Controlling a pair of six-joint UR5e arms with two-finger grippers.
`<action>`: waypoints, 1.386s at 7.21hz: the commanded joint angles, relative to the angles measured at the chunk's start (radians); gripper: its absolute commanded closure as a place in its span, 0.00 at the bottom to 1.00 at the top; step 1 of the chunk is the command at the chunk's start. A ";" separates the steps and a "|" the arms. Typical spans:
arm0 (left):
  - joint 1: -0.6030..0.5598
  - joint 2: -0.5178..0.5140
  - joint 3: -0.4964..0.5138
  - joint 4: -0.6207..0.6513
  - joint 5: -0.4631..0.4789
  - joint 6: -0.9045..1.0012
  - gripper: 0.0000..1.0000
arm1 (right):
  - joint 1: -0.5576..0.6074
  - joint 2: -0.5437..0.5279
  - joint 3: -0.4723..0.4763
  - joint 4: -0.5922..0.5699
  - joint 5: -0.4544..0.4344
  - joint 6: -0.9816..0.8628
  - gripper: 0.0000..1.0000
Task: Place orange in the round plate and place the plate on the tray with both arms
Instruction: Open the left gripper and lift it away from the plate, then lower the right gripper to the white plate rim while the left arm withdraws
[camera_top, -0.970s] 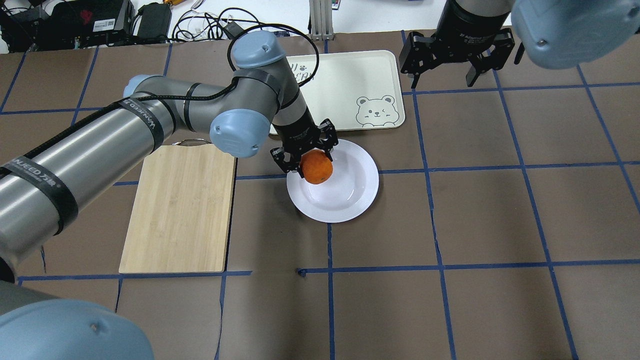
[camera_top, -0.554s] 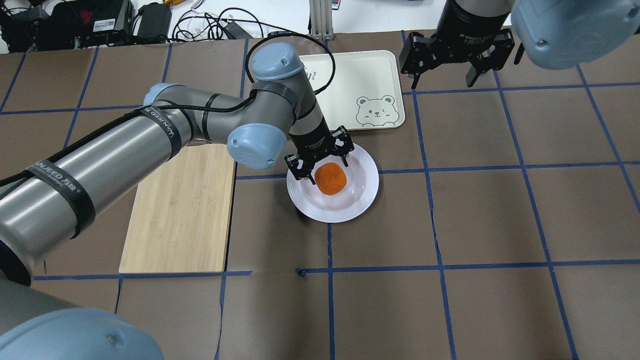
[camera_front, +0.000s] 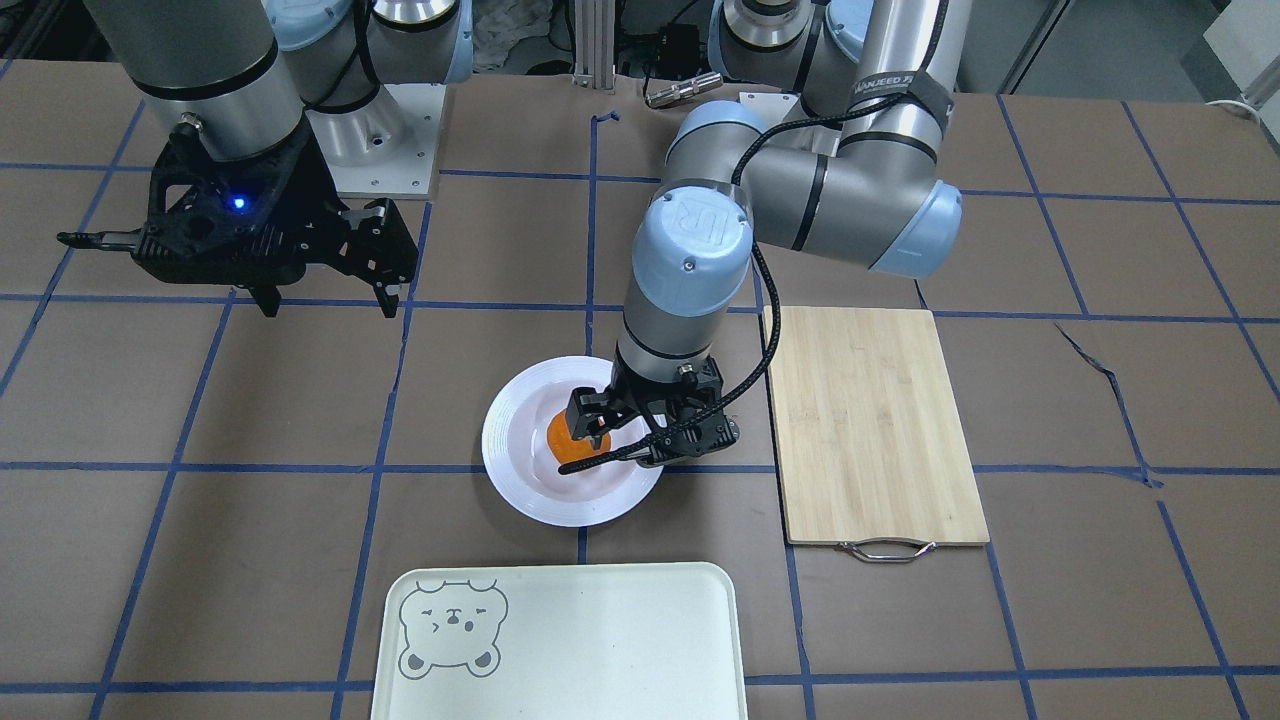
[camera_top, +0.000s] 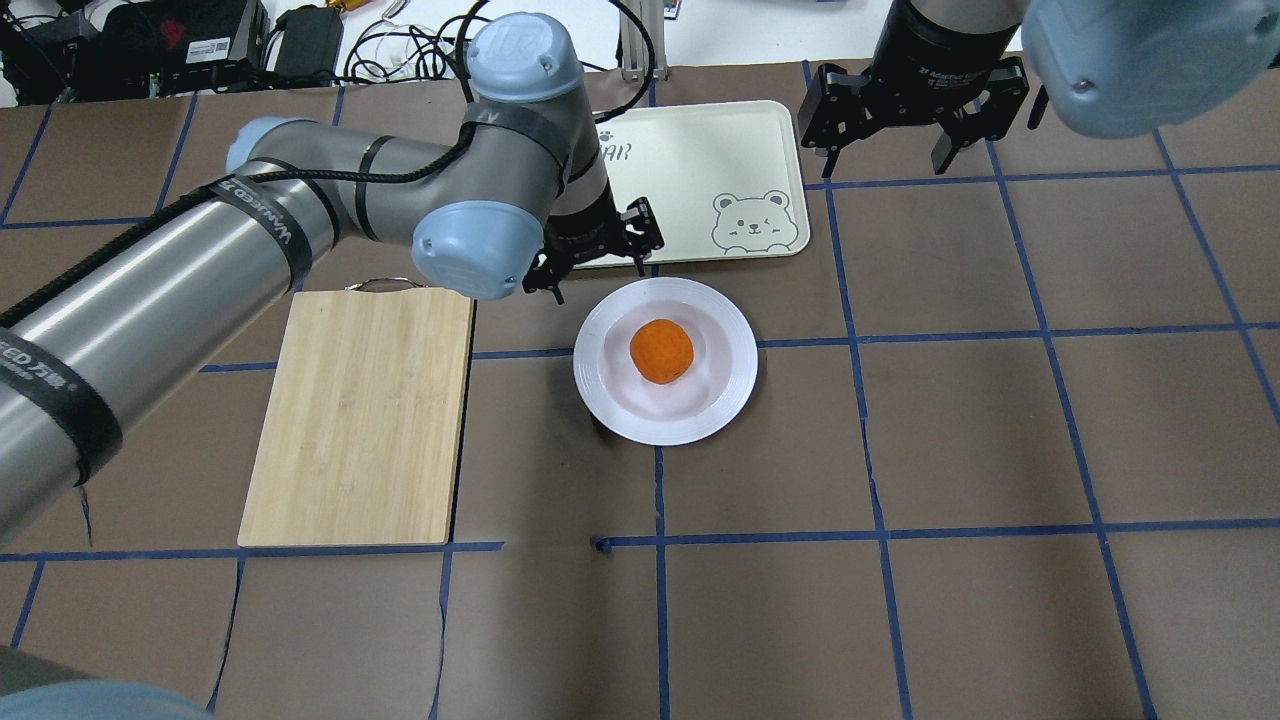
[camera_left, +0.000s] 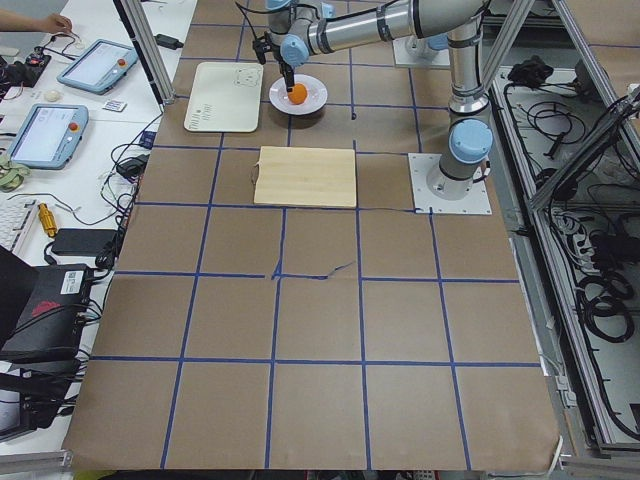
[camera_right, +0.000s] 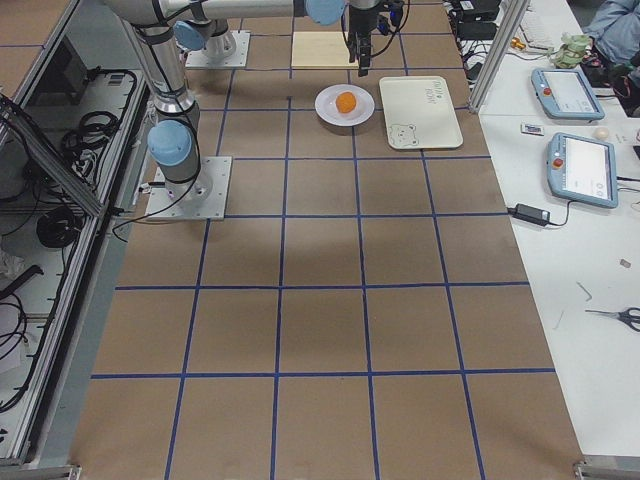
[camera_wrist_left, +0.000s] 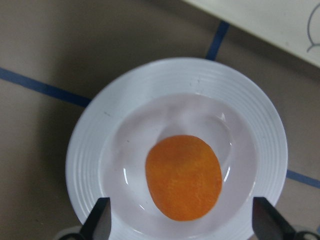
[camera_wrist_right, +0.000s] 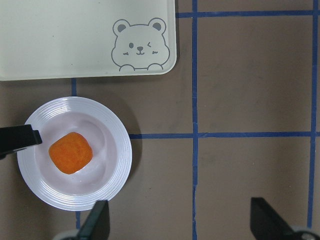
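Observation:
I need to grab the plate by its bare rim (camera_front: 497, 452) with my right gripper next, because the orange (camera_front: 569, 439) sits loose in the sunken middle of the plate.
The orange (camera_top: 661, 351) lies free in the sunken middle of the round white plate (camera_top: 725, 385), which sits on the table just in front of the tray (camera_top: 700, 160). My left gripper (camera_top: 600, 265) hangs open above the plate's far-left rim. The left wrist view looks straight down on the orange (camera_wrist_left: 183, 177) between the spread fingertips (camera_wrist_left: 100, 220), with nothing held. My right gripper (camera_top: 905, 125) hovers open beside the tray's right end. Its wrist view shows the plate (camera_wrist_right: 117, 150), the orange (camera_wrist_right: 70, 152) and the tray (camera_wrist_right: 85, 40) from well above.
A wooden cutting board (camera_top: 365, 415) with a metal handle lies left of the plate. Cables and electronics (camera_top: 180, 40) crowd the table's far-left edge. Brown paper with blue tape lines (camera_top: 880, 535) covers the table.
The left gripper carried the orange down into the plate, let go of it, and rose back toward the tray's near-left corner. The orange now rests alone in the plate. The right arm stayed still.

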 joint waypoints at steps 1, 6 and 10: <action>0.114 0.050 0.067 -0.024 0.035 0.070 0.00 | 0.002 0.005 0.000 -0.002 0.004 0.010 0.00; 0.304 0.184 0.070 -0.071 0.047 0.239 0.00 | 0.003 0.283 0.046 -0.187 0.308 0.007 0.00; 0.297 0.374 -0.136 -0.155 0.044 0.466 0.00 | -0.023 0.316 0.414 -0.699 0.395 -0.034 0.00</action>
